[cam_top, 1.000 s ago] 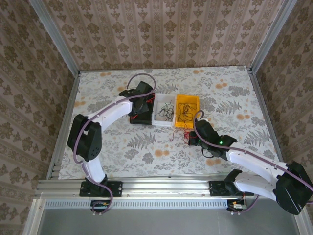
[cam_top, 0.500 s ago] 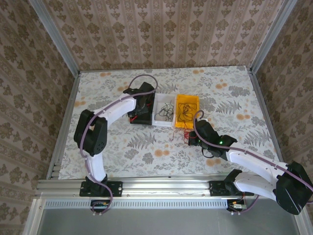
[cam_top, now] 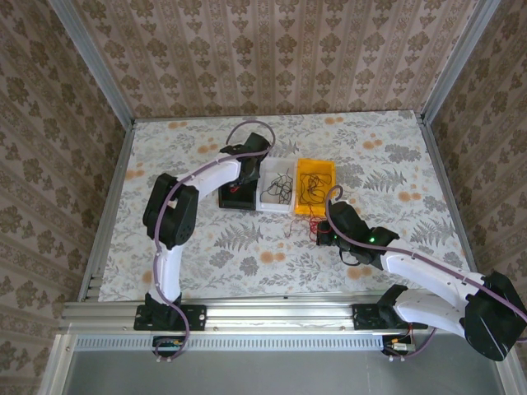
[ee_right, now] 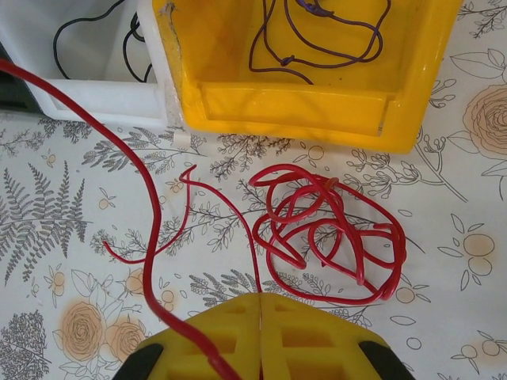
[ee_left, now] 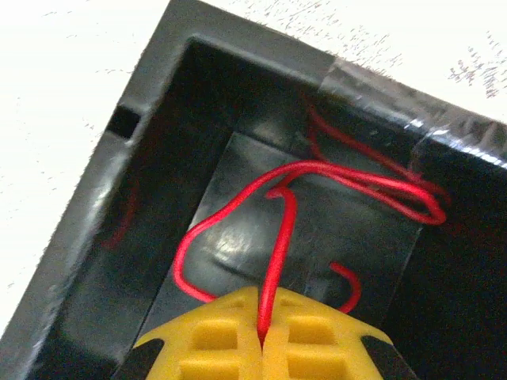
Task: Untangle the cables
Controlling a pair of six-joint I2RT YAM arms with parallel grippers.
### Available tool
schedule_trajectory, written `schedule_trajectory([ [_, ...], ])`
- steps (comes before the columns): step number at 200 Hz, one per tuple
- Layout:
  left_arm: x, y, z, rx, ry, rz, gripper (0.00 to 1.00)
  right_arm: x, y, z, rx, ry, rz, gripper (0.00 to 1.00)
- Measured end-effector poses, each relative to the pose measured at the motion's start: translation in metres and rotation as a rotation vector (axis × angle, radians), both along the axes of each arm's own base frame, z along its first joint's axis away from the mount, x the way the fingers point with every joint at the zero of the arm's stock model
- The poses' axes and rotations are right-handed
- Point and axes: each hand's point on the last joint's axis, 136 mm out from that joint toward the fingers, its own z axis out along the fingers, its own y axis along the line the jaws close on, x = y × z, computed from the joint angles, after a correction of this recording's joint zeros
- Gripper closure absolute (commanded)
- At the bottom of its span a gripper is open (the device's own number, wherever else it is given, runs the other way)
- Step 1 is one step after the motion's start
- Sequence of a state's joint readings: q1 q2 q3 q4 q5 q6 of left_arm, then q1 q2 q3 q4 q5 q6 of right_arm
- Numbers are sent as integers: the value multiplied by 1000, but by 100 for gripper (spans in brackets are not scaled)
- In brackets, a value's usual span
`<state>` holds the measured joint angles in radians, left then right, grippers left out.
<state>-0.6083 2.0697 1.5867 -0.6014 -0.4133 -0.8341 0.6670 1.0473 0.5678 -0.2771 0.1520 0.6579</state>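
My left gripper should open, because the red cable's loop and curled end (ee_left: 351, 283) lie inside the black bin's sides and the cable would stay in the bin.
A tangle of red cables (ee_right: 337, 229) lies on the flowered table just in front of the yellow bin (ee_right: 301, 107); in the top view these cables (cam_top: 301, 228) show beside my right gripper (cam_top: 324, 232). My right gripper (ee_right: 260, 299) is shut, and a thin red strand to the left of the tangle runs into the seam between its fingers. A thicker red cable (ee_right: 139, 170) crosses its left finger and leads off towards the upper left. My left gripper (ee_left: 261, 299) is shut on a red cable (ee_left: 348, 180) that loops across the floor of the black bin (ee_left: 95, 206). In the top view my left gripper (cam_top: 241, 174) hangs over that black bin (cam_top: 235, 202).
Three bins stand side by side at mid-table: black, white (cam_top: 265, 206) and yellow (cam_top: 315, 212). The white bin (ee_right: 103, 103) holds thin black wires, and the yellow bin holds dark wires (ee_right: 317, 36). Metal frame rails border the table.
The left arm's elbow has swung right and away from the base, while its gripper stays over the black bin. The right arm has not moved.
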Motion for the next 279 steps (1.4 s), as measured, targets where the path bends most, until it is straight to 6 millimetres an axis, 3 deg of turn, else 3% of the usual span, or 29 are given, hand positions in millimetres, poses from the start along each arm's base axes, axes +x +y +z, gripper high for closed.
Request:
schedule_trajectory([
  [5,1,-1,-1,-6,-7,0,100,0,0,0,0,0,1,93],
  [24,4,-3,-6,-20,-27,-3,77,0,0,0,1,1,1,93],
  [43,5,-5,-11,-37,-36,-6,63,0,0,0,1,1,2,93],
  [69,5,-10,-18,-57,-52,-28,58,0,0,0,1,1,2,93],
  [96,0,-17,-10,-92,-72,-67,53,0,0,0,2,1,1,93],
  [118,1,-29,19,-145,-142,-92,48,0,0,0,2,1,1,93],
  [144,2,-43,79,-231,-286,-130,37,0,1,0,3,1,1,93],
  [159,-4,-46,109,-261,-350,-157,36,0,1,0,7,-1,3,93],
  [185,-23,-49,131,-274,-393,-222,35,-1,2,-2,12,3,9,93],
  [210,-56,-70,116,-246,-364,-411,35,-1,8,-1,48,11,36,94],
  [235,-112,-104,82,-237,-300,-667,34,4,10,7,121,6,67,95],
  [253,-148,-117,58,-251,-259,-796,33,8,10,19,181,-14,89,95],
  [279,-169,-119,40,-286,-248,-877,31,10,6,32,232,-35,112,95],
])
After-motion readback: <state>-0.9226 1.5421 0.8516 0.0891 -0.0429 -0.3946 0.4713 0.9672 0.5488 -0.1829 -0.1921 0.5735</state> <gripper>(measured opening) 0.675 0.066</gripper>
